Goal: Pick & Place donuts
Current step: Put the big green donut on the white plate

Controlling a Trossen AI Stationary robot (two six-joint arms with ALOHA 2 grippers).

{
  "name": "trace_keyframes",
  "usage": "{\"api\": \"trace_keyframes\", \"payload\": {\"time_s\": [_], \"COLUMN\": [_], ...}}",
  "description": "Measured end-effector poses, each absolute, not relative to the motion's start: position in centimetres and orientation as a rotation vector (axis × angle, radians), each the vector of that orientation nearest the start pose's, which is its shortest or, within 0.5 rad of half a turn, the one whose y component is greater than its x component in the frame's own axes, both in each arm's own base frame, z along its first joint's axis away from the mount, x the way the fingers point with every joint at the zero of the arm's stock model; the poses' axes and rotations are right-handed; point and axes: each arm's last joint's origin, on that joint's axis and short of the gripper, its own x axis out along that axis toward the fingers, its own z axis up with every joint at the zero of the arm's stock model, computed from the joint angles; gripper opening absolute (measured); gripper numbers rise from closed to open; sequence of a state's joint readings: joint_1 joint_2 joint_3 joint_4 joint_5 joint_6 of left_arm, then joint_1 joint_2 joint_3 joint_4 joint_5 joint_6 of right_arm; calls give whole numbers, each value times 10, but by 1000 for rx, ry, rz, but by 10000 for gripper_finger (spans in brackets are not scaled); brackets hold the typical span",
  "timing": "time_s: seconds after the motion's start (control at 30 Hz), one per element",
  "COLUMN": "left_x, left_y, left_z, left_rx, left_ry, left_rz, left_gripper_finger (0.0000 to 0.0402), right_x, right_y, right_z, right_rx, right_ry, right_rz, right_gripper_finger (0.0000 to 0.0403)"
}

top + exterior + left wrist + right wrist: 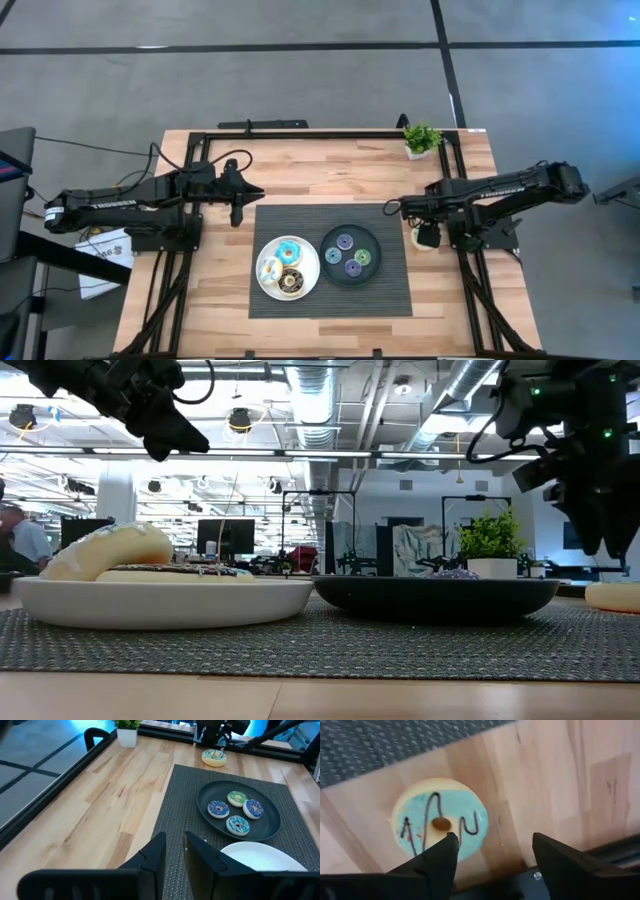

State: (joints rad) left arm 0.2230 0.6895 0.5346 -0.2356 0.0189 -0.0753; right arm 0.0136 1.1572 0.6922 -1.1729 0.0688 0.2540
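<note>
I need to place the pale green donut on the white plate, so I should next use my right gripper to grab the donut by its ring (pixel 469 825) beside the hole.
A pale green iced donut (pixel 440 827) with a dark squiggle lies flat on the bare wood just right of the mat; it also shows in the high view (pixel 426 242). My right gripper (pixel 495 855) hangs open above it, pointing down, its fingertips clear of the donut in the low view (pixel 600 530). The white plate (pixel 265 288) holds the blue (pixel 290 252), white (pixel 268 268) and chocolate (pixel 291 283) donuts. The black plate (pixel 350 232) holds several coin-sized donuts (pixel 235 810). My left gripper (pixel 250 195) waits above the mat's far left corner, its fingers a narrow gap apart and empty.
The dark woven mat (pixel 380 295) lies under both plates. A small potted plant (pixel 421 138) stands at the far right corner. A black frame rail (pixel 330 134) runs along the table's far edge. Bare wood lies on the table's left and far sides.
</note>
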Motion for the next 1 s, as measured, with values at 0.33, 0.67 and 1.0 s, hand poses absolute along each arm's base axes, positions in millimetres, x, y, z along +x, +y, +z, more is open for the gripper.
{"api": "trace_keyframes", "payload": {"time_s": [0.33,0.67,1.0], "left_x": [153,152,150], "left_y": [34,34,33], "left_z": [256,254,249], "left_rx": [-267,-273,-277], "left_ry": [366,391,449], "left_rz": [244,247,252], "left_gripper_finger": [60,60,60], "right_x": [163,175,179], "right_y": [2,2,3], "right_z": [180,153,149], "right_rx": [95,68,90], "right_ry": [1691,1863,1864], "right_rz": [-200,-201,-186], "right_gripper_finger": [249,248,248]}}
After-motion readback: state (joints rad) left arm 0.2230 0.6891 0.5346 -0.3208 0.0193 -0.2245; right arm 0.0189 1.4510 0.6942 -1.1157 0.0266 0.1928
